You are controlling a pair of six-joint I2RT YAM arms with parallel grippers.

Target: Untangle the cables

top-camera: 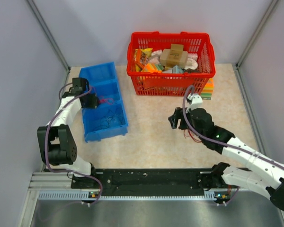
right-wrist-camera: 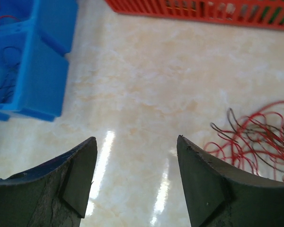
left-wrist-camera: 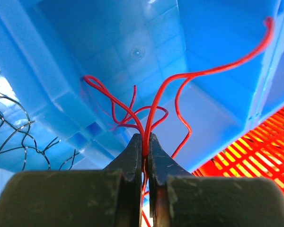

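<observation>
I should let go of the thin red cables with my left gripper now, because the cables are inside the blue bin's middle section and would come to rest there.
My left gripper [left-wrist-camera: 144, 142] is shut on thin red cables [left-wrist-camera: 156, 101] that fan up out of its tips inside a compartment of the blue bin [left-wrist-camera: 213, 42]. From above, that gripper [top-camera: 91, 99] sits over the bin's middle compartment, with the red cables [top-camera: 104, 100] just right of it. A loose bundle of red and dark cables [right-wrist-camera: 255, 142] lies on the table to the right of my right gripper [right-wrist-camera: 136, 142], which is open with nothing between its fingers. From above, the bundle [top-camera: 192, 135] pokes out from under the right arm, in front of the right gripper [top-camera: 175, 122].
The blue bin [top-camera: 99, 73] has three compartments; the near one holds thin dark wires [top-camera: 106, 118], which the left wrist view also shows [left-wrist-camera: 9, 127]. A red basket [top-camera: 170, 71] full of packets stands at the back, with a colourful stack [top-camera: 208, 89] at its right.
</observation>
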